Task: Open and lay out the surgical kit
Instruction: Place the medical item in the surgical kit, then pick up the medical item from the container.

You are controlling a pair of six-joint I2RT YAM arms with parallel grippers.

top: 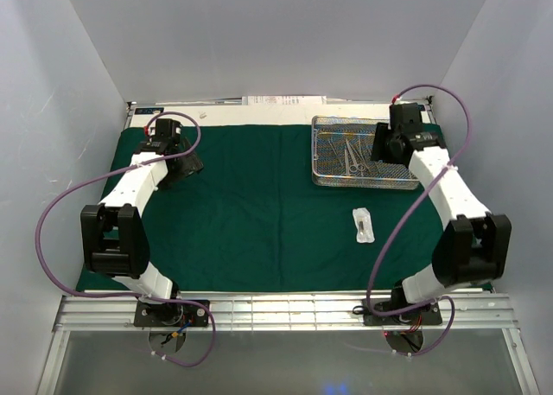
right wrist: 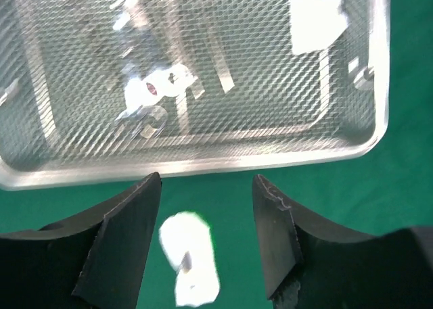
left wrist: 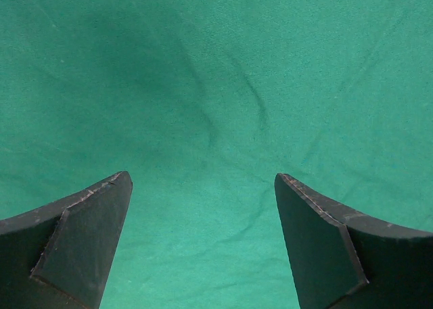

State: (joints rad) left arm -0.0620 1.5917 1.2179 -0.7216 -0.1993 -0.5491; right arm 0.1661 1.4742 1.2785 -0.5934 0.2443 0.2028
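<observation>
I will use my right gripper to grab the second packet in the tray (right wrist: 317, 12) across its middle, by its long sides, and lay it flat beside the other packet.
The dark green cloth (top: 251, 205) lies spread flat over the table. On its back right part stands the silver wire-mesh tray (top: 363, 185), with slim metal scissors and forceps (top: 352, 156) inside. A small clear packet (top: 364, 225) lies on the cloth in front of the tray. My right gripper (top: 380, 149) hangs over the tray's right side, open and holding nothing. In the right wrist view the gripper (right wrist: 206, 180) frames the tray's rim (right wrist: 203, 165) and the packet (right wrist: 189, 258) on the cloth; a second packet (right wrist: 316, 18) lies in the tray. My left gripper (left wrist: 203, 176) stands open over bare cloth (left wrist: 216, 86) at the back left.
White sheets of paper (top: 285, 101) lie behind the cloth at the back edge. White walls close in the left, right and back. A metal rail (top: 285, 313) with both arm bases runs along the front edge.
</observation>
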